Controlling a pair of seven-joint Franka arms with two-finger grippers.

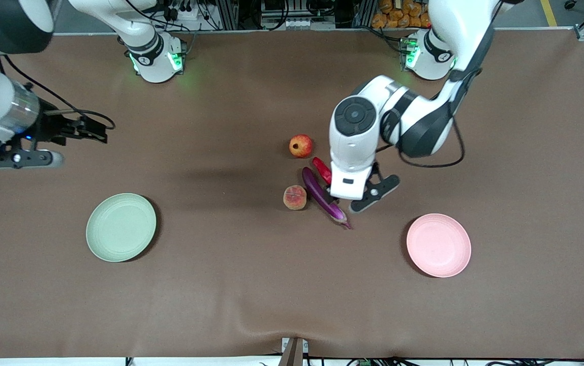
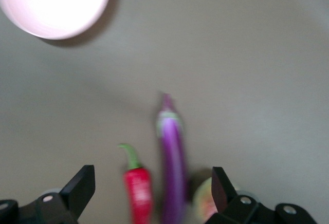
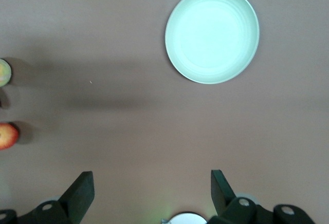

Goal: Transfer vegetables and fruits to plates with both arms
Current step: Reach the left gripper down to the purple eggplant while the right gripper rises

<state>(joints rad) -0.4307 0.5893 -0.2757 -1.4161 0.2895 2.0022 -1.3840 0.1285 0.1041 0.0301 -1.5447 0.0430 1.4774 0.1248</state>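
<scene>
My left gripper grips the purple eggplant by its body below the green cap [image 1: 325,201] next, to bring it to the pink plate [image 1: 438,245].
The purple eggplant [image 1: 324,197] lies mid-table with the red chili [image 1: 321,170] beside it. The peach [image 1: 295,197] is on its right-arm side, and the round red-yellow fruit [image 1: 301,146] lies farther from the camera. My left gripper [image 1: 345,190] hangs over the chili and eggplant. In the left wrist view it [image 2: 151,183] is open and empty, with the chili [image 2: 138,190], eggplant [image 2: 172,167] and peach [image 2: 205,201] below it. My right gripper [image 1: 86,129] waits, open and empty [image 3: 151,188], high over bare table. The green plate [image 1: 121,227] and pink plate [image 1: 438,245] hold nothing.
The brown cloth table [image 1: 251,284] spreads wide around the plates. The arm bases [image 1: 155,58] stand along the edge farthest from the camera. The right wrist view shows the green plate [image 3: 212,35] and, at its edge, the peach [image 3: 3,72] and round fruit [image 3: 7,135].
</scene>
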